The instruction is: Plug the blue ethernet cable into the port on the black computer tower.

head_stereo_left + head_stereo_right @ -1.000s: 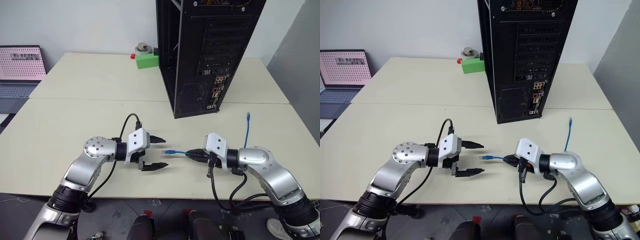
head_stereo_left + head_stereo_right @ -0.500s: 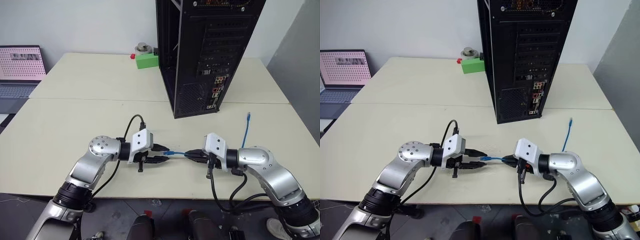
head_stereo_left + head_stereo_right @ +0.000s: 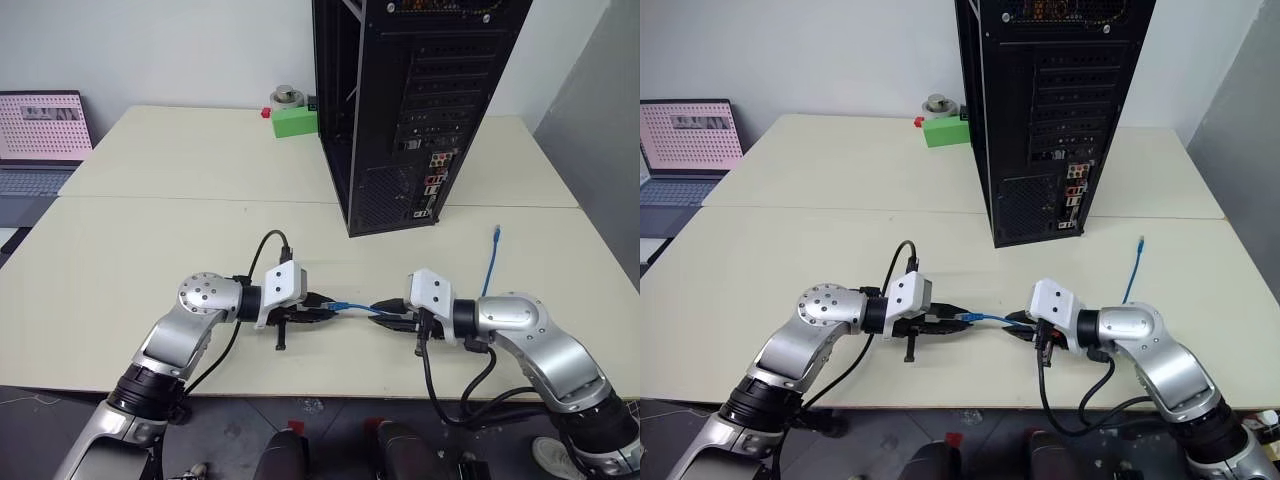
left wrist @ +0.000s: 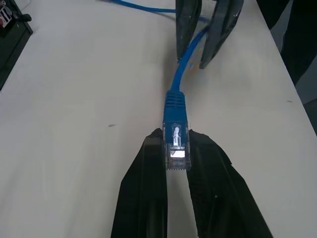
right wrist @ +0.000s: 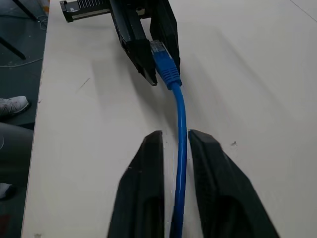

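My left gripper's fingers cover the clear plug. Next, my right gripper grabs the blue ethernet cable by its boot (image 3: 352,306).
The blue ethernet cable (image 3: 356,306) hangs between my two grippers just above the table, and its far end (image 3: 497,233) lies at the right. My left gripper (image 3: 328,313) is shut on the cable's clear plug (image 4: 177,148). My right gripper (image 3: 386,313) faces it, open a little, and the cord (image 5: 181,124) runs loose between its fingers (image 5: 148,163). The black computer tower (image 3: 420,100) stands upright behind them with its back panel toward me. The port is somewhere in the coloured connector cluster (image 3: 433,186), too small to pick out.
A small green box (image 3: 294,120) sits left of the tower at the back. A laptop (image 3: 40,140) stands off the table's left side. The beige table (image 3: 150,230) has open room on the left, and its front edge runs just under my arms.
My left gripper came right to the cable's plug and shut on it. My right gripper, which was shut on the cord, has opened slightly.
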`<control>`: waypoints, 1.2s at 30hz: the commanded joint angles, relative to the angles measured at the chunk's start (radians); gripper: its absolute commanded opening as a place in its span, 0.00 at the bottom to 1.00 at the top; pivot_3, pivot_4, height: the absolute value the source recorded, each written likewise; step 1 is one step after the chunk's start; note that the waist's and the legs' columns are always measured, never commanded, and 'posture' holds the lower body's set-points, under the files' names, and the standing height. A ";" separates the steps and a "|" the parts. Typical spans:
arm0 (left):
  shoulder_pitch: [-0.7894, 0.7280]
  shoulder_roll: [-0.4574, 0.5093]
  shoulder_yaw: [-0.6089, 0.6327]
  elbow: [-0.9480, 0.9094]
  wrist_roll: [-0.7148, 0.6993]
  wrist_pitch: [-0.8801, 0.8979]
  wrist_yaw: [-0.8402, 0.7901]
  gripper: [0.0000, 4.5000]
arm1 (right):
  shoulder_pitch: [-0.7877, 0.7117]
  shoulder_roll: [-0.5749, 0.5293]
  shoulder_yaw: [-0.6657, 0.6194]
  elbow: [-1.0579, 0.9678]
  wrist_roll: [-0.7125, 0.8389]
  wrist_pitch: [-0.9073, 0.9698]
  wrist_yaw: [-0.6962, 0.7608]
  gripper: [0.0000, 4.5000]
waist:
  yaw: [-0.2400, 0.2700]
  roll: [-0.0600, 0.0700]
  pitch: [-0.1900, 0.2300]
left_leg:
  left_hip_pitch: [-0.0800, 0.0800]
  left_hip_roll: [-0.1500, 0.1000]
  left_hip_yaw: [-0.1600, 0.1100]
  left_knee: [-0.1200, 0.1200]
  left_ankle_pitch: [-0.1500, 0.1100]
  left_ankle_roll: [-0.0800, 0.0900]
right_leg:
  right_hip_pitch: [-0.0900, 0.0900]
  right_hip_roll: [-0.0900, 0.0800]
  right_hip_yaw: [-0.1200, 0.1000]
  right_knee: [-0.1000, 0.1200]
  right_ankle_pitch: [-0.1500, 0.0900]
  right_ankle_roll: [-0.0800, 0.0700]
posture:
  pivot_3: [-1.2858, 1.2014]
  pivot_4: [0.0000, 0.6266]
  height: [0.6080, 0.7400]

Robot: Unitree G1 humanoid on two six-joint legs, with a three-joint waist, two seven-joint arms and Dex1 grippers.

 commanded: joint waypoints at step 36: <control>-0.027 -0.032 0.042 0.292 0.738 -1.238 0.816 0.06 | -0.079 0.194 -0.176 -0.022 0.471 0.385 -0.202 0.76 | 0.001 0.000 0.000 | 0.000 0.001 -0.001 0.000 0.000 0.000 | 0.000 -0.004 -0.001 0.001 0.000 0.000 | 0.52 0.24 1.00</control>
